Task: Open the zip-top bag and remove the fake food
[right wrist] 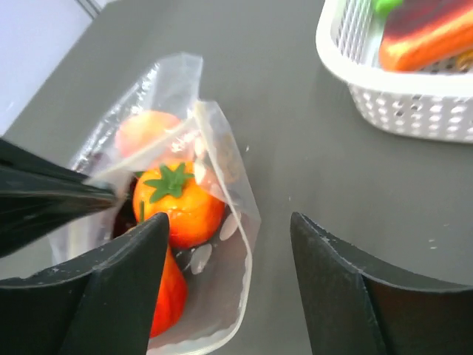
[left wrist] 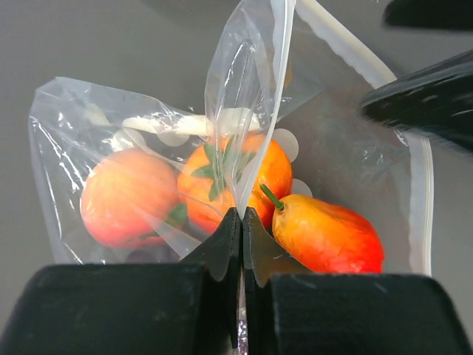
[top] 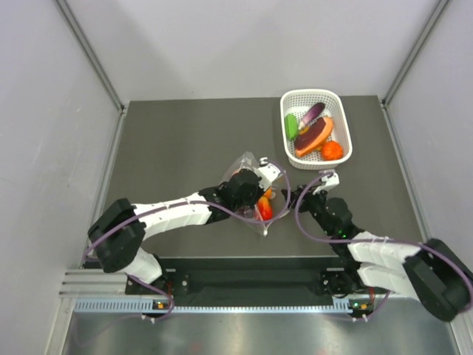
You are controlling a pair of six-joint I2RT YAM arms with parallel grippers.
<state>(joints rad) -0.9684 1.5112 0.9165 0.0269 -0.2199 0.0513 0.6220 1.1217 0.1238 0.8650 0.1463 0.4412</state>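
The red-orange pear-like fruit has to be removed next, so the robot's right gripper should pick it up across its narrower stem end, with the fingers inside the bag's opening.
The zip-top bag lies mid-table, clear with white dots, its mouth gaping open. My left gripper is shut on one side of the bag's film and holds it up. Inside show a round peach fruit, an orange fruit with a green leaf top and a red-orange pear-like fruit. My right gripper is open, its left finger over the bag's open edge, its right finger over bare table. The orange fruit and peach fruit also show in the right wrist view.
A white lattice basket stands at the back right with a green vegetable, a purple eggplant and other orange pieces. Grey walls bound the table on three sides.
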